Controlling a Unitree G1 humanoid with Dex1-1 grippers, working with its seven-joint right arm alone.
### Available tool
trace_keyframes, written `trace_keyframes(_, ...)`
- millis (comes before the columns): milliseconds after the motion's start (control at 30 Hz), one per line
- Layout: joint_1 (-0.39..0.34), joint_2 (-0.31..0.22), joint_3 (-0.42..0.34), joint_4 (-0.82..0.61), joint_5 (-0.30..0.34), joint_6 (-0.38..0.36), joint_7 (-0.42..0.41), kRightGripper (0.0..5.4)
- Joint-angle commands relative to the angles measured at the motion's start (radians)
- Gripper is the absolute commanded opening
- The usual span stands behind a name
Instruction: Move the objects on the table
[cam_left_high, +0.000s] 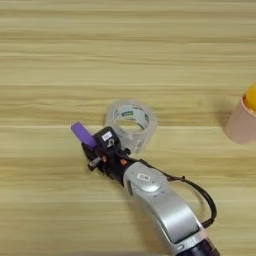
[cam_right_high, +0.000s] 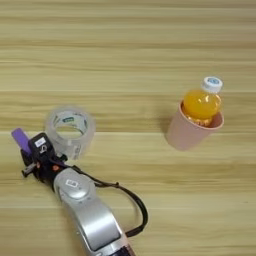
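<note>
I need to open my right gripper now. The purple bar in its fingers is low over the wooden table.
My right gripper (cam_left_high: 92, 145) (cam_right_high: 28, 149) lies low over the left part of the table (cam_left_high: 50, 50), its silver forearm coming in from the bottom edge. It is shut on the small flat purple bar (cam_left_high: 80, 133) (cam_right_high: 20, 138), which sticks out up and to the left beyond the black fingers. The orange container (cam_right_high: 201, 104) with its pale cap stands tilted inside a pink cup (cam_right_high: 182, 135) far to the right. In the left eye view only its orange edge (cam_left_high: 251, 97) shows above the cup (cam_left_high: 240, 127).
A roll of clear tape (cam_left_high: 134, 142) (cam_right_high: 71, 145) lies flat just right of and behind the gripper, close to its wrist. A black cable (cam_right_high: 140, 210) loops off the forearm's right side.
</note>
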Motion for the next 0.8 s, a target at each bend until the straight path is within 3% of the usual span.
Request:
trace_keyframes(33,-0.036,0.013,-0.016,-0.002,-0.017,-0.013,-0.017,1.41)
trace_keyframes(433,-0.033,0.028,-0.01,-0.021,-0.006,-0.045,0.005,2.74)
trace_keyframes(800,-0.015,0.036,0.009,-0.13,0.008,-0.09,0.034,3.82)
